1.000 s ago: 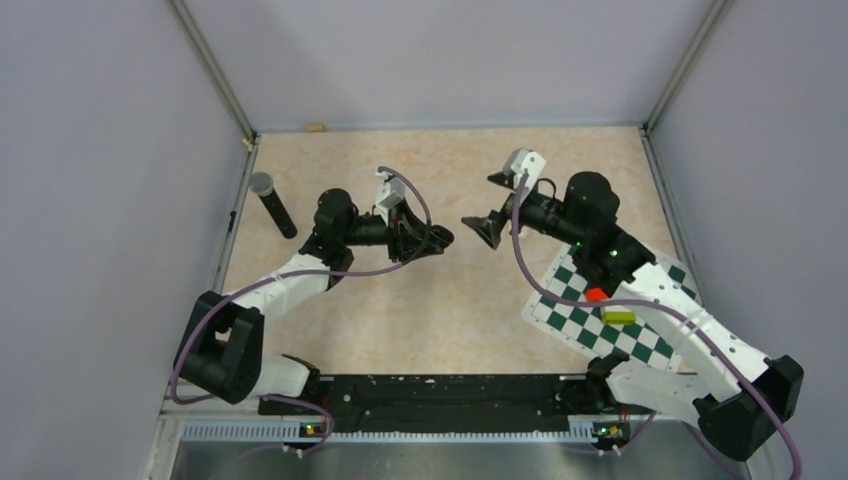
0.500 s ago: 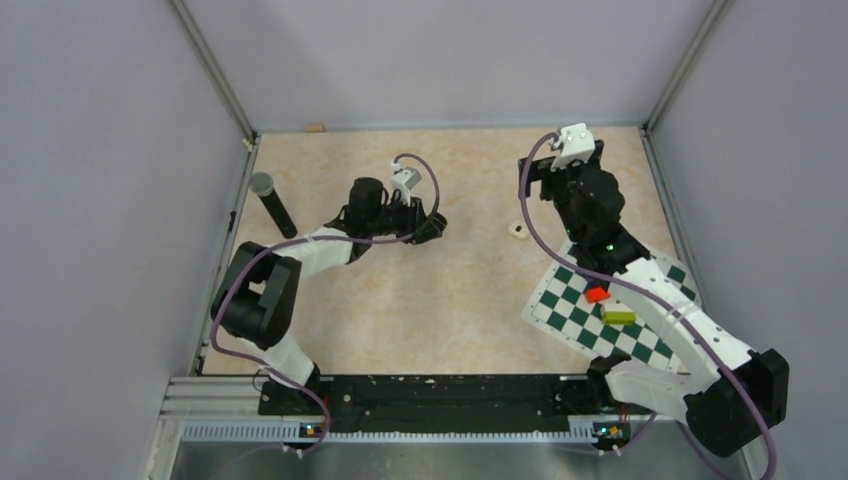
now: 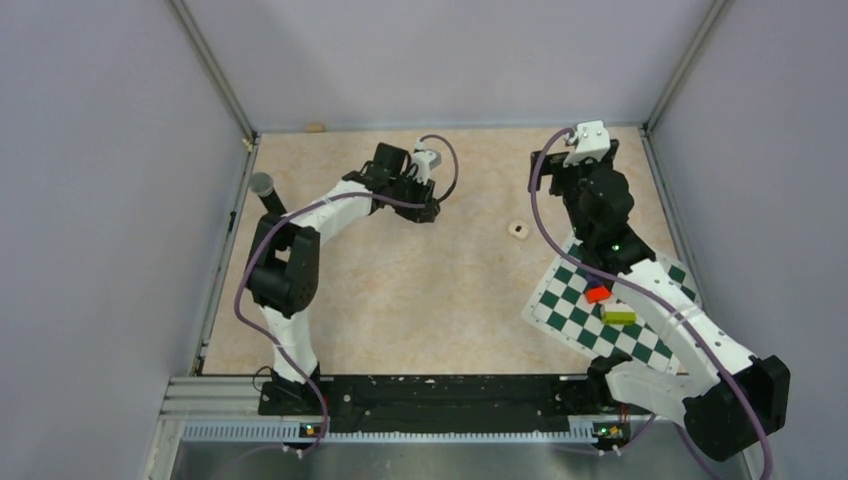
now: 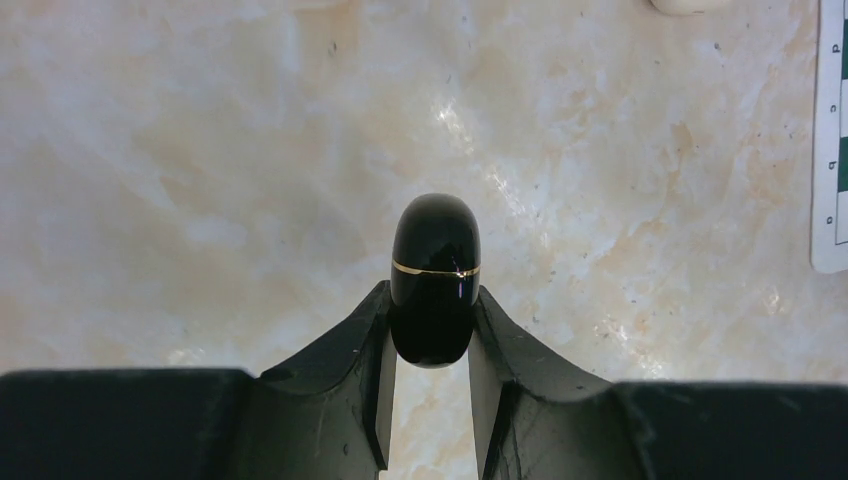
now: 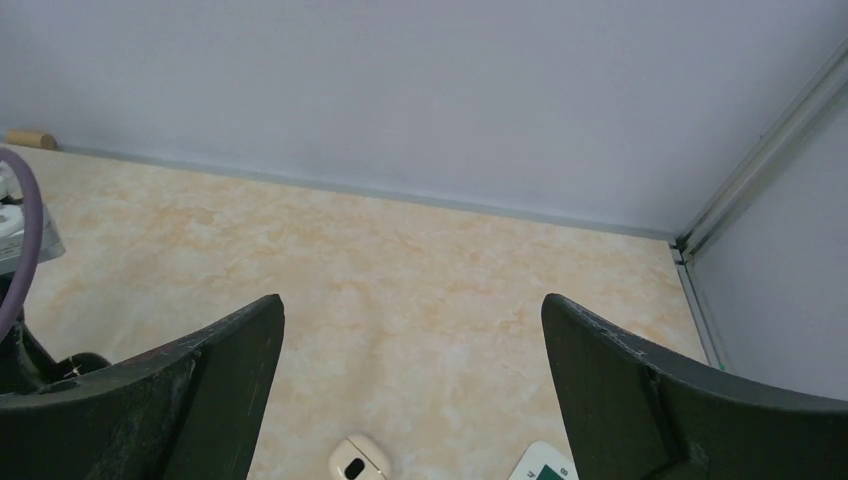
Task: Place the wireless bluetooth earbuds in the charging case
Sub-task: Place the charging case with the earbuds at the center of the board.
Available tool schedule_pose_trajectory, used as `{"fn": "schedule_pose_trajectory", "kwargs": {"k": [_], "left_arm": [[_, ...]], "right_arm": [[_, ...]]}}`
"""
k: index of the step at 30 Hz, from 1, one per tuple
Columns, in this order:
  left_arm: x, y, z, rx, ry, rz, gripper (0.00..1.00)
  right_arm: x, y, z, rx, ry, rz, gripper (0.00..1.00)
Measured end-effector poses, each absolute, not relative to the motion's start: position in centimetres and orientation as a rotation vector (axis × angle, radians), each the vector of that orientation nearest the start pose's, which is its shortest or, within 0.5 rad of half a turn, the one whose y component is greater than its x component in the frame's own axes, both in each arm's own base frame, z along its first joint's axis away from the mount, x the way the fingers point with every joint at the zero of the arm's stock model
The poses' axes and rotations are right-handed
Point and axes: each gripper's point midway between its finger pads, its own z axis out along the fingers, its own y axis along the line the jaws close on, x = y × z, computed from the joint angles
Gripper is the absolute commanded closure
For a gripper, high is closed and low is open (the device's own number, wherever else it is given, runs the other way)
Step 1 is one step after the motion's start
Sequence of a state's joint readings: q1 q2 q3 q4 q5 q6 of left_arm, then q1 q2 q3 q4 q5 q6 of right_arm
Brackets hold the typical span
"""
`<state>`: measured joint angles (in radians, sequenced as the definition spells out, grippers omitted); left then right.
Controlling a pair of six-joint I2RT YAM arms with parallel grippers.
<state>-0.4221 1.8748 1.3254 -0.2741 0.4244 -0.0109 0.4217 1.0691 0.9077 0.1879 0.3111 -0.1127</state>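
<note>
My left gripper keeps hold of the charging case (image 4: 435,240) for now, since the case hangs above the beige table and would fall onto the table if I opened now. I should lower the case about 5 cm and move it about 4 cm to the right first, then let go.
The charging case (image 4: 435,240) is a glossy black pebble with a thin gold band, and it looks closed. My left gripper (image 4: 432,300) is shut on its near end and holds it above the beige table; in the top view this gripper (image 3: 430,205) is at the back, left of the middle. My right gripper (image 5: 412,330) is wide open and empty; in the top view it (image 3: 573,163) is raised at the back right, facing the rear wall. No black earbuds show in any view.
A small cream oval object with a dark hole (image 3: 518,229) lies on the table and shows low in the right wrist view (image 5: 358,460). A green checkerboard sheet (image 3: 570,300) carries a red block (image 3: 597,294) and a yellow-green block (image 3: 618,315). A black cylinder (image 3: 272,205) lies at the left.
My left arm has swung toward the back with the case. My right arm has pulled away to the back right, uncovering the cream object on the table.
</note>
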Motion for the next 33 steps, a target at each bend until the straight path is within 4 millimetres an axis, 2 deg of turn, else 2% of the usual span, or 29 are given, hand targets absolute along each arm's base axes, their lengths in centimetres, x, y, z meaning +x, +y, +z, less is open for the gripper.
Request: {"fn": "schedule_pose_trajectory", "kwargs": {"k": [3, 5, 7, 10, 13, 17, 27, 33], "left_arm": [[41.0, -26.3, 10.0, 0.809, 2.328, -0.683, 1.0], [41.0, -26.8, 10.2, 0.87, 2.341, -0.719, 1.0], [40.2, -27.3, 9.8, 0.904, 2.378, -0.781, 1.0], [38.1, -27.8, 8.1, 0.911, 2.471, -0.871, 1.0], [36.8, -28.4, 6.8, 0.855, 2.562, -0.937, 1.0], [36.1, -29.2, 6.3, 0.739, 2.63, -0.991, 1.0], [37.1, -29.7, 5.9, 0.538, 2.665, -0.997, 0.99], [37.3, -29.4, 4.8, 0.43, 2.7, -0.959, 0.97]], "right_arm": [[37.5, 10.1, 33.3, -0.152, 1.528, 0.001, 0.02], [37.5, 9.9, 33.4, -0.146, 1.525, -0.003, 0.02], [37.5, 9.7, 33.5, -0.143, 1.524, -0.006, 0.02], [37.5, 9.7, 33.4, -0.141, 1.525, -0.008, 0.02], [37.5, 9.5, 33.1, -0.137, 1.53, -0.014, 0.02], [37.5, 9.1, 33.1, -0.126, 1.532, -0.025, 0.02], [37.6, 8.7, 33.1, -0.113, 1.531, -0.033, 0.02], [37.6, 8.5, 33.1, -0.106, 1.531, -0.033, 0.02]]}}
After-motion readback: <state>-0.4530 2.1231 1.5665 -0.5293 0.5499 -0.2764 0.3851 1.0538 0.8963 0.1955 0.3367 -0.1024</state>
